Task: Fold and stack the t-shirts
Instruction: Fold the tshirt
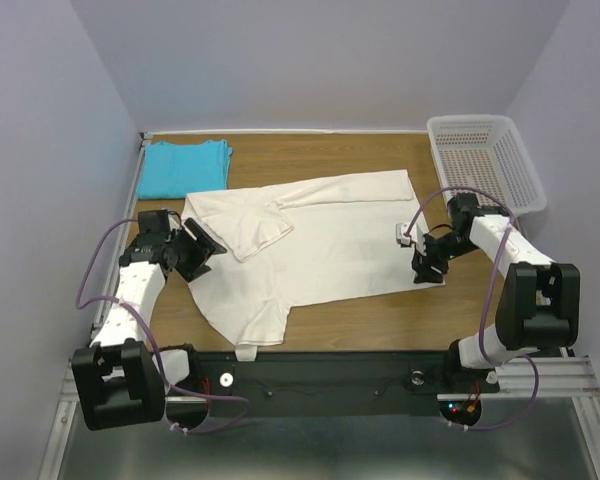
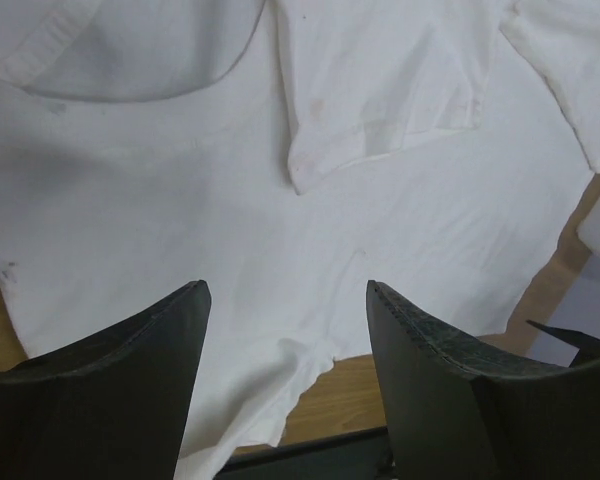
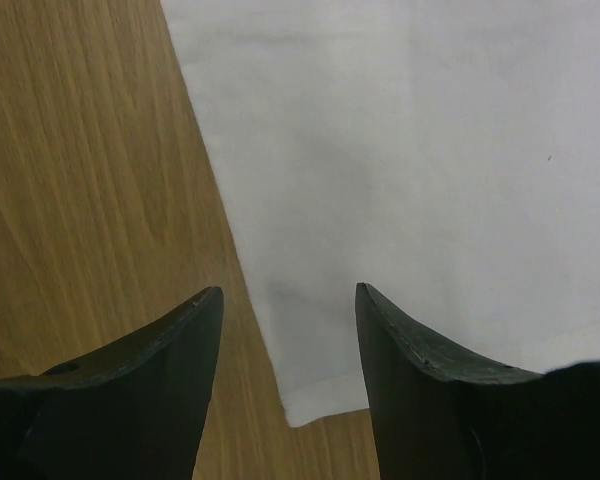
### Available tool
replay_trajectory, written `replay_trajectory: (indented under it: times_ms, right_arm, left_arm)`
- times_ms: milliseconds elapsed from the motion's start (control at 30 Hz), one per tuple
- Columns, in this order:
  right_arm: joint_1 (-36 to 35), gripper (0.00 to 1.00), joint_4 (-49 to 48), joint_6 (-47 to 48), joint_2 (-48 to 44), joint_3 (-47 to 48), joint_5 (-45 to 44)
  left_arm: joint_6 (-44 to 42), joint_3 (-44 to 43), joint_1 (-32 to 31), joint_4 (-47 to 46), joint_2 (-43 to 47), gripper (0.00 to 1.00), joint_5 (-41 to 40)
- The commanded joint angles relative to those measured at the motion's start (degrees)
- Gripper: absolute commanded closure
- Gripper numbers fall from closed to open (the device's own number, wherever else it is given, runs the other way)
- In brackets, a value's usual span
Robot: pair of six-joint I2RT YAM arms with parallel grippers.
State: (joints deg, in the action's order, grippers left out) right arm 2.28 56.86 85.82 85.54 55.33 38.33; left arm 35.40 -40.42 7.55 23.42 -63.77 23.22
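Observation:
I need to grip the hanging sleeve's base (image 1: 283, 308) with my right gripper next, so the t-shirt's shoulder side stays free for my left gripper to help fold the cream t-shirt (image 1: 330, 240).
The cream t-shirt (image 1: 330, 240) lies spread across the middle of the table, one sleeve (image 1: 260, 228) folded in over its chest. My left gripper (image 1: 204, 250) hovers open at its left side. In the left wrist view the open left gripper (image 2: 285, 290) has nothing between its fingers, with the cream cloth (image 2: 180, 200), collar (image 2: 130, 60) and folded sleeve (image 2: 380, 100) below. My right gripper (image 1: 426, 266) is open above the shirt's near right corner; in its wrist view the right gripper (image 3: 288, 290) straddles the shirt's edge (image 3: 280, 330). The turquoise t-shirt (image 1: 185, 168) lies folded at the back left.
A white perforated basket (image 1: 485, 160) stands at the back right corner. Bare wooden table (image 3: 90, 180) shows right of the cream shirt and along the front (image 1: 380, 315). The black front rail (image 1: 330, 365) runs below a hanging sleeve (image 1: 247, 335).

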Motion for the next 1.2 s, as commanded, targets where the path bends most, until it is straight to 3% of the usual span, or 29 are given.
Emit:
replay_trajectory:
  times_ms: [0, 100, 233, 467, 667, 767, 967, 1167]
  right_arm:
    - [0.35, 0.39, 2.99, 1.02, -0.55, 0.74, 2.27]
    - [-0.17, 0.39, 8.25, 4.69, 0.06, 1.36, 6.48]
    - [-7.62, 0.39, 11.7, 6.29, -0.72, 0.66, 10.88]
    - [-42.38, 0.39, -10.33, -17.41, -1.96, 5.3, 8.88]
    - [-62.73, 0.39, -20.8, -33.94, 8.32, 18.56, -0.08]
    - [-69.84, 0.38, -24.5, -34.93, 12.79, 21.13, -5.79]
    - [-77.16, 0.36, -29.61, -37.65, 20.45, 26.23, -14.85]
    - [-78.83, 0.36, -33.13, -40.47, 28.36, 32.28, -20.74]
  left_arm:
    - [7.99, -4.12, -5.07, 11.51, 0.23, 0.26, -6.76]
    - [8.9, -6.24, -9.2, 18.67, -3.2, 0.26, -13.01]
    - [6.36, -8.61, -10.1, 22.37, -3.74, 0.25, -17.31]
    - [-1.81, -15.82, -9.75, 23.26, 4.68, 0.19, -21.64]
    - [-0.42, -18.73, -9.22, 16.84, 17.59, 0.14, -24.52]
    - [-0.07, -19.16, -9.22, 16.92, 22.26, 0.14, -28.12]
    - [-0.76, -21.53, -9.22, 18.59, 27.81, 0.13, -35.5]
    - [-2.43, -22.68, -9.22, 17.45, 32.74, 0.12, -38.51]
